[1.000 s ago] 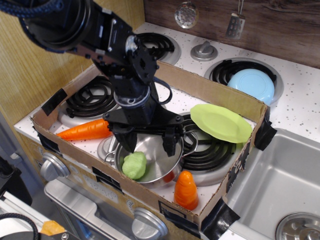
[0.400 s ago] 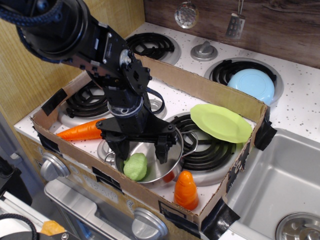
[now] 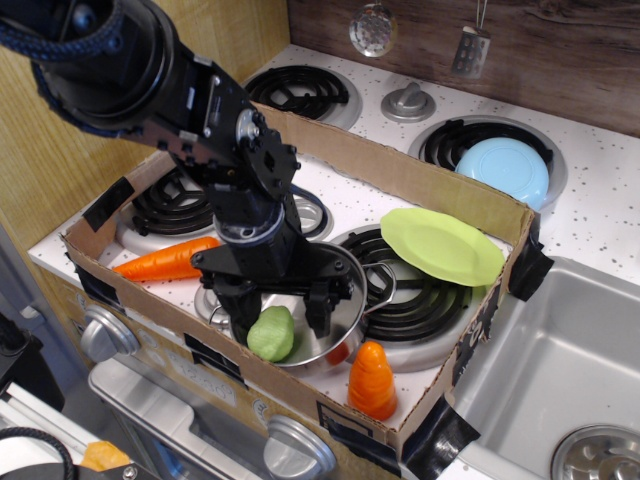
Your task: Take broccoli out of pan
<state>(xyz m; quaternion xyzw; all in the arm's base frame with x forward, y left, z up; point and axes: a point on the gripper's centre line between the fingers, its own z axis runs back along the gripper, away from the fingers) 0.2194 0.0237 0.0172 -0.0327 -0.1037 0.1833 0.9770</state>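
Observation:
My gripper grabs the broccoli by its lumpy pale-green head next, to take it out of the pan.
The pale-green lumpy broccoli lies inside the shiny steel pan, against its front-left wall. The pan stands just left of the front right burner inside a cardboard box. My black gripper points down into the pan with its jaws open. One finger is just left of the broccoli and the other is to its right, so the jaws straddle it. I cannot tell whether a finger touches it.
A cardboard box wall runs close along the pan's front. A large orange carrot lies to the left, a small orange carrot at the front right. A lime-green plate leans behind the pan. A blue plate sits on the back burner; a sink is at right.
My gripper has moved left and down into the pan, so its open fingers now sit on either side of the broccoli. The broccoli and pan have not moved.

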